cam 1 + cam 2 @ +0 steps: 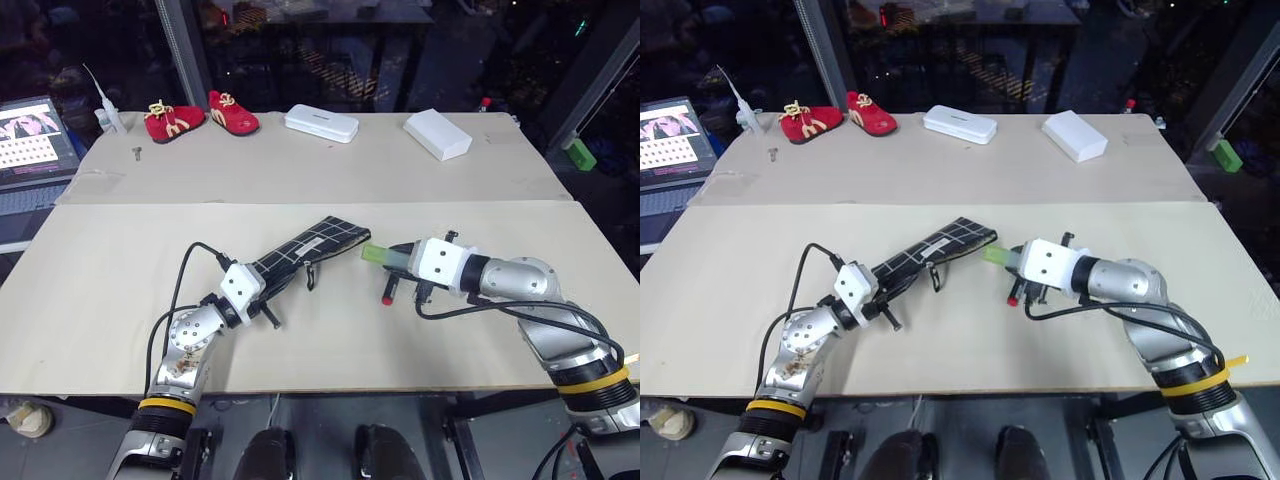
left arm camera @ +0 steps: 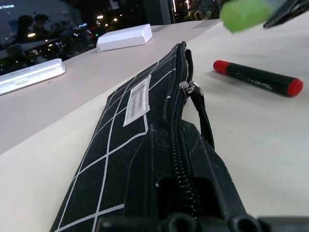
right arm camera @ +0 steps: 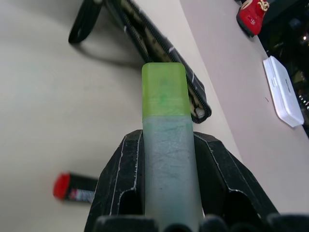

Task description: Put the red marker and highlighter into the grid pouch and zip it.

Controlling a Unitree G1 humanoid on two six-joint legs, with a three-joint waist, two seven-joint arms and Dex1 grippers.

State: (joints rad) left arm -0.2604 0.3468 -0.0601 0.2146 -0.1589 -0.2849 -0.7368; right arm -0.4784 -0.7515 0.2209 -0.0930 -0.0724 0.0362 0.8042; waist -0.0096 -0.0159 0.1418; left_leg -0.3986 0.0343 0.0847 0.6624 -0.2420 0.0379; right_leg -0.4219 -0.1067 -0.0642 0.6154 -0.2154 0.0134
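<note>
My right gripper should stay closed on the highlighter and move it about 9 cm across, into the pouch, and about 3 cm down before letting go. The highlighter's green cap is still a short gap outside the far end of the pouch.
The black grid pouch (image 1: 305, 250) lies slanted across the middle of the table, and my left gripper (image 1: 262, 288) is shut on its near end. Its zipper (image 2: 186, 89) runs along the upper edge with the strap hanging beside it. My right gripper (image 1: 403, 258) is shut on the light-green highlighter (image 3: 165, 111). The highlighter's cap (image 1: 376, 256) points at the pouch's far end, a short gap away and above the table. The red marker (image 2: 258, 79) lies flat on the table just below my right gripper, with its red tip (image 1: 387, 298) showing.
Two white hard cases (image 1: 321, 123) (image 1: 437, 134) sit at the back of the table, with a pair of red shoes (image 1: 200, 116) to their left. A laptop (image 1: 35, 140) stands off the left edge. A green block (image 1: 578, 152) lies beyond the right edge.
</note>
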